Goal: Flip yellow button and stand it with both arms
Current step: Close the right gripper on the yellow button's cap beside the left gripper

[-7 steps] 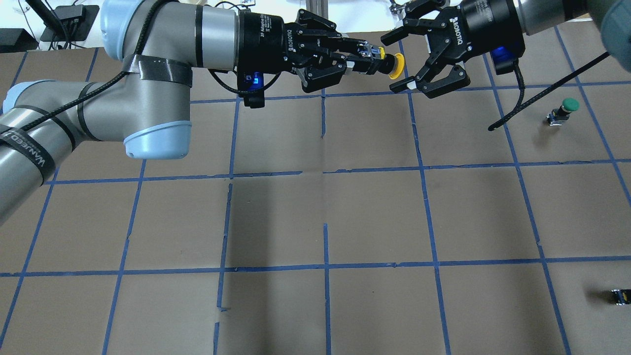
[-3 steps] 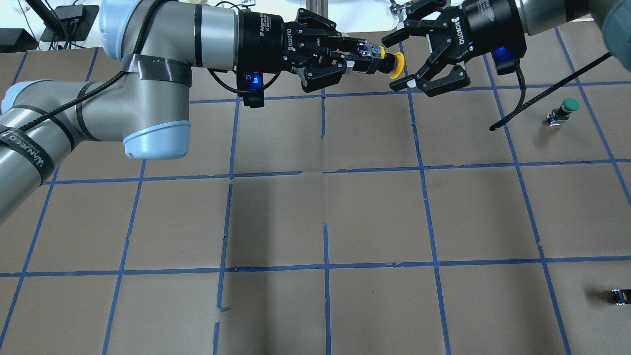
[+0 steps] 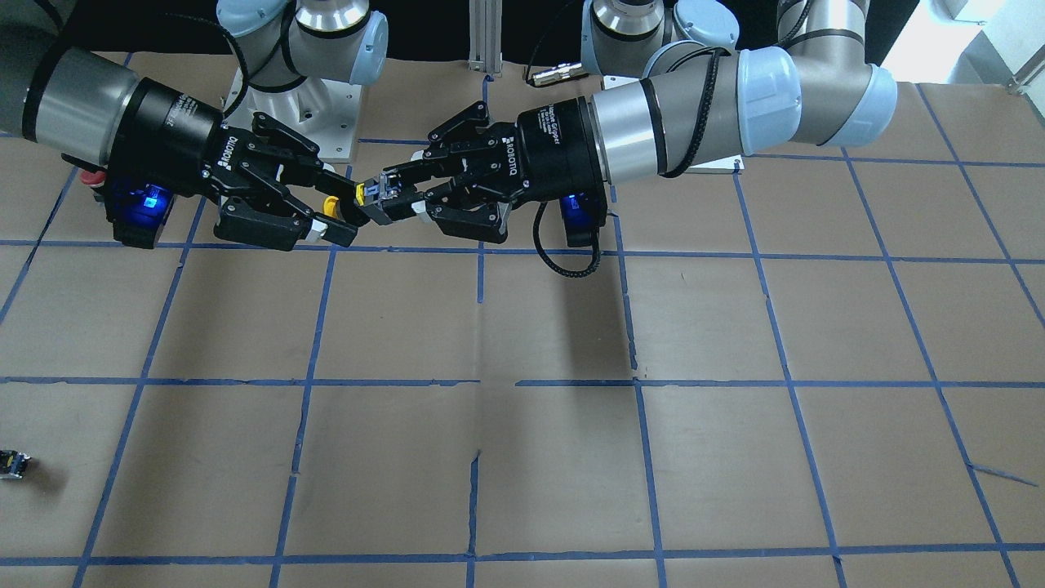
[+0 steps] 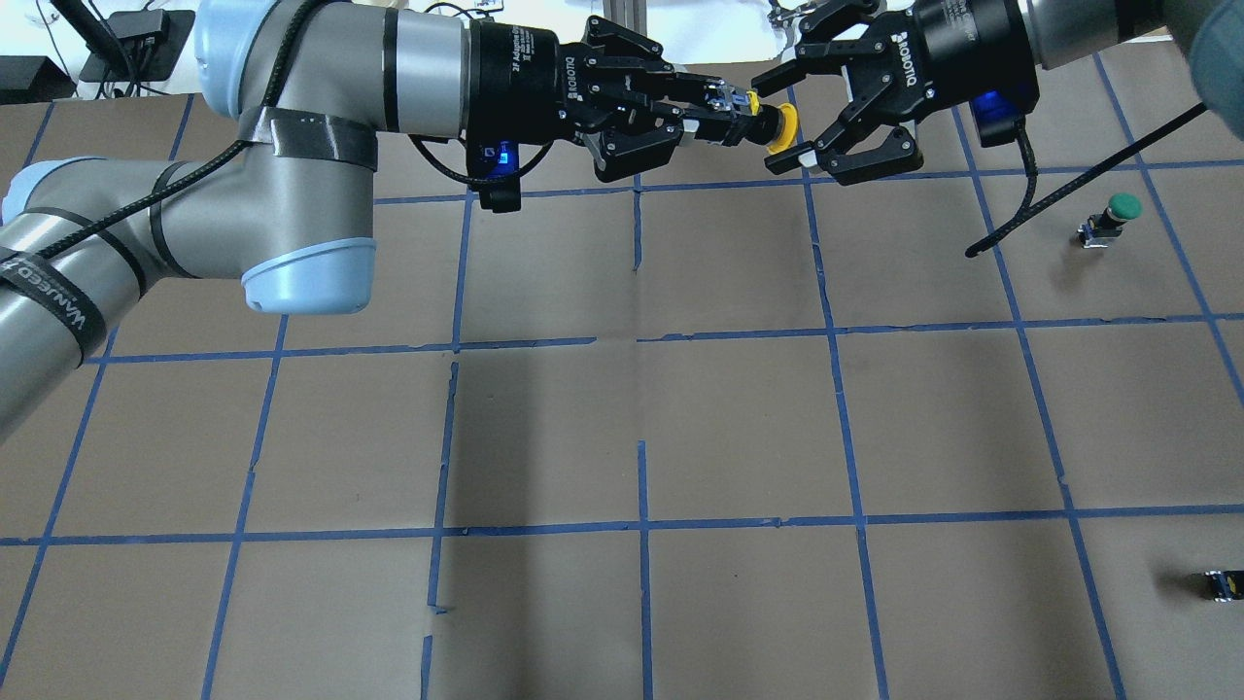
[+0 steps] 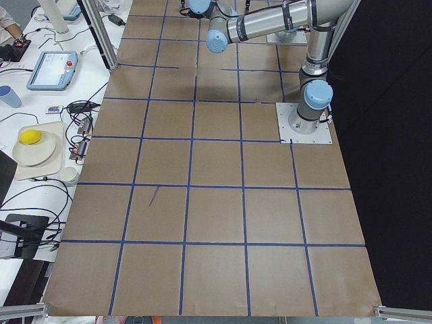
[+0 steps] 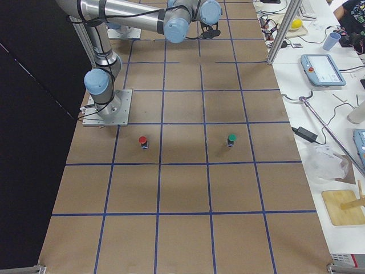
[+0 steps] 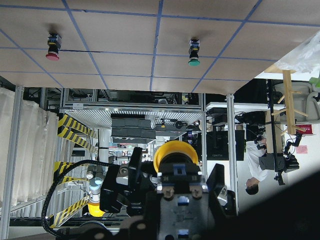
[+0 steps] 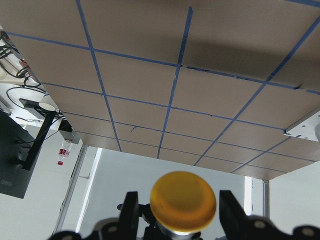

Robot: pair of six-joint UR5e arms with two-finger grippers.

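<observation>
I should next grab the button by its yellow cap [image 3: 332,207] with my right gripper, so that I can flip it and stand it on its base [image 3: 389,196].
My left gripper [image 4: 724,107] is shut on the black and grey base of the yellow button [image 4: 781,128] and holds it sideways high above the table, cap toward the right arm. My right gripper [image 4: 777,122] is open, with a finger on each side of the yellow cap and not touching it. In the front-facing view the left gripper [image 3: 384,196] meets the right gripper [image 3: 339,211] at the button [image 3: 331,207]. The left wrist view shows the button [image 7: 175,152] from behind. The right wrist view shows the cap [image 8: 183,201] between the open fingers [image 8: 131,210].
A green-capped button [image 4: 1113,219] stands at the right of the brown, blue-taped table [image 4: 641,408], and a red-capped one [image 6: 142,141] stands near the right arm's base.
My right gripper has closed a little, and its open fingers still flank the yellow cap. The left gripper has held the button still.
</observation>
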